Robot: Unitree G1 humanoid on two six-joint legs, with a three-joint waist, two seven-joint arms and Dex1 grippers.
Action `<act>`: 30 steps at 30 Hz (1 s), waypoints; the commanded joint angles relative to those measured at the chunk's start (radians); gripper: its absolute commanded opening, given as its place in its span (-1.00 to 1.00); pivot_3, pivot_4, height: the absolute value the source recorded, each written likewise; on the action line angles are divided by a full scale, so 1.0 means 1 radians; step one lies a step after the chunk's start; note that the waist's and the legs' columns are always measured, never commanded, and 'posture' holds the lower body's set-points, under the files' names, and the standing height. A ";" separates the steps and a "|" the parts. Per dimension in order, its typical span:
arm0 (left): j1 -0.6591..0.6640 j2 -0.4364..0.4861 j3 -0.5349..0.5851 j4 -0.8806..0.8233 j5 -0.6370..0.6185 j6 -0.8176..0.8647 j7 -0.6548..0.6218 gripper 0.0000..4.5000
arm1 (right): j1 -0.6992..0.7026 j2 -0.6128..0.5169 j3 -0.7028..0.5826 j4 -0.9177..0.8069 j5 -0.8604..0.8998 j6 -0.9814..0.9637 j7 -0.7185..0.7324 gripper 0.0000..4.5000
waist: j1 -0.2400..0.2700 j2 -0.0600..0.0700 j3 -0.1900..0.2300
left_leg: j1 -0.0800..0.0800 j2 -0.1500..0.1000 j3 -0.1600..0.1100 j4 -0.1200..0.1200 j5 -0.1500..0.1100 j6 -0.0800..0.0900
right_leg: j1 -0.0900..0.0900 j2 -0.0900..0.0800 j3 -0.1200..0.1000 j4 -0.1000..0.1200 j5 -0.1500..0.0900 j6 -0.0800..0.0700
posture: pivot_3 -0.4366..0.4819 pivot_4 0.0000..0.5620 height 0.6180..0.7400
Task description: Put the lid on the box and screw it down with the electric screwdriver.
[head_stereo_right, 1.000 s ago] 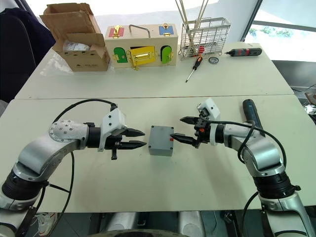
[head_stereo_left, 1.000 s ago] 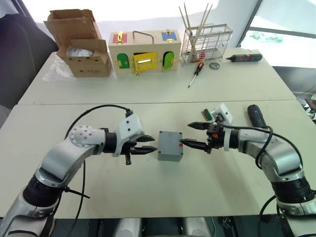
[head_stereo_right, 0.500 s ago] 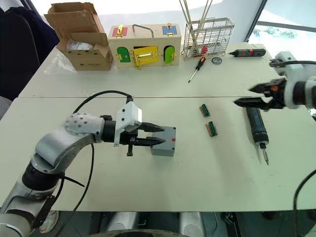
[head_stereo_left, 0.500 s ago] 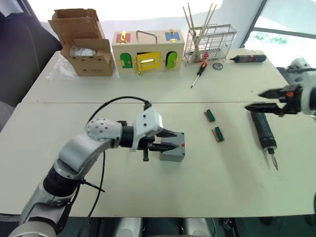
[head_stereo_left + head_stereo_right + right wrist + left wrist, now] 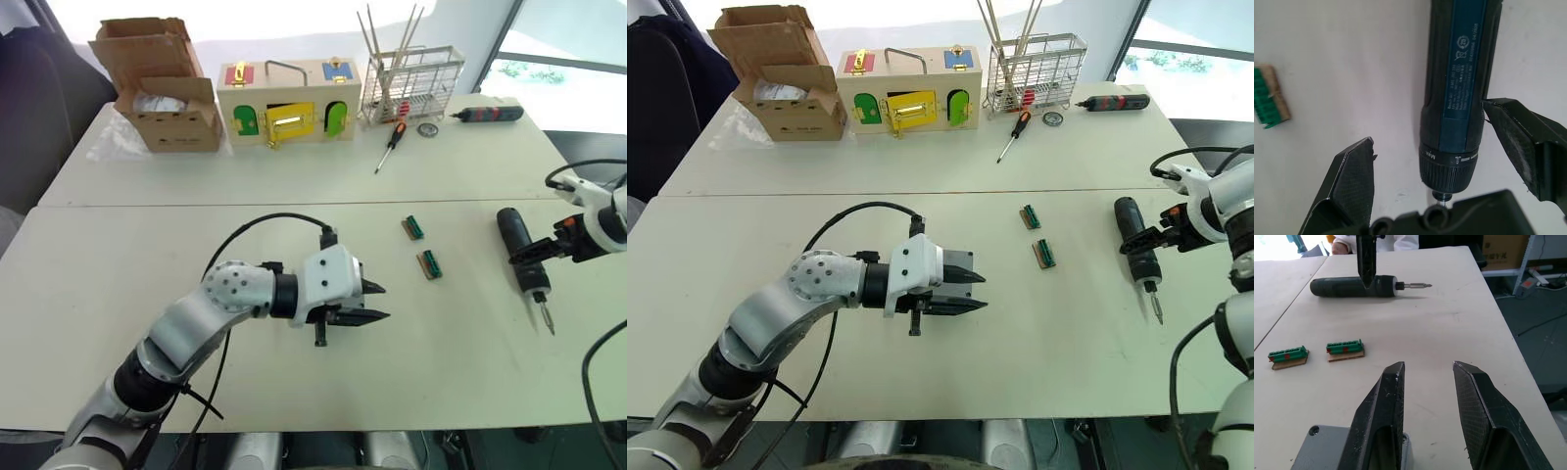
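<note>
My right gripper is going to pick up the screwdriver next by its body (image 5: 528, 272) (image 5: 1453, 128) beside the ribbed collar, so the bit stays free to drive the lid's screws.
The grey box (image 5: 958, 262) lies mid-table, mostly hidden under my left gripper (image 5: 380, 302). That gripper is open and its fingers reach past the box with nothing between them. In the left wrist view a grey corner with a screw hole (image 5: 1317, 445) sits beside one finger (image 5: 1382, 416); I cannot tell the lid from the box there. The electric screwdriver (image 5: 522, 257) lies on the table at the right, bit toward the front edge. My right gripper (image 5: 1427, 122) is open and straddles its black body (image 5: 1459, 93).
Two small green terminal blocks (image 5: 412, 228) (image 5: 428, 263) lie between box and screwdriver. Along the back stand a cardboard box (image 5: 162, 88), a wooden box with coloured doors (image 5: 284, 103), a wire rack (image 5: 411, 83), an orange hand screwdriver (image 5: 390, 147) and a black-and-red tool (image 5: 487, 115).
My left gripper has slid right over the box, covering it. My right gripper has moved across from beside the box to straddle the screwdriver's body.
</note>
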 commanded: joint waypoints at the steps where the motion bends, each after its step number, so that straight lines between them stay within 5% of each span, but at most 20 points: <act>1: 0.004 -0.001 -0.004 -0.057 -0.005 0.020 0.023 -0.32 | -0.028 0.016 0.005 0.092 -0.076 -0.064 0.017 0.93 | 0.003 0.000 0.000 | 0.000 0.000 0.000 0.000 0.000 0.000 | 0.000 0.000 0.000 0.000 0.000 0.000 | -0.05 -0.47 0.84; 12: -0.005 -0.005 -0.005 -0.036 0.005 0.032 0.049 -0.32 | -0.020 0.087 -0.044 0.249 -0.177 -0.155 -0.029 0.93 | 0.004 0.000 0.000 | 0.000 -0.001 0.000 0.000 0.001 -0.001 | 0.000 0.000 0.000 0.000 0.000 0.000 | -0.05 -0.47 0.84; 20: -0.005 -0.012 -0.024 -0.016 0.027 0.030 0.060 -0.32 | -0.032 0.156 -0.069 0.303 -0.234 -0.166 -0.052 -0.16 | 0.001 0.000 0.000 | 0.001 -0.002 -0.001 0.000 0.001 -0.001 | 0.001 0.000 -0.001 0.000 0.000 0.000 | -0.05 -0.47 0.84; 30: 0.013 -0.007 -0.033 -0.017 0.043 0.036 0.087 -0.32 | -0.003 0.165 -0.060 0.338 -0.323 -0.239 -0.010 -0.18 | -0.005 -0.001 -0.001 | 0.003 -0.002 -0.002 0.000 0.001 -0.002 | 0.004 0.000 -0.001 0.000 0.000 0.000 | -0.05 -0.47 0.84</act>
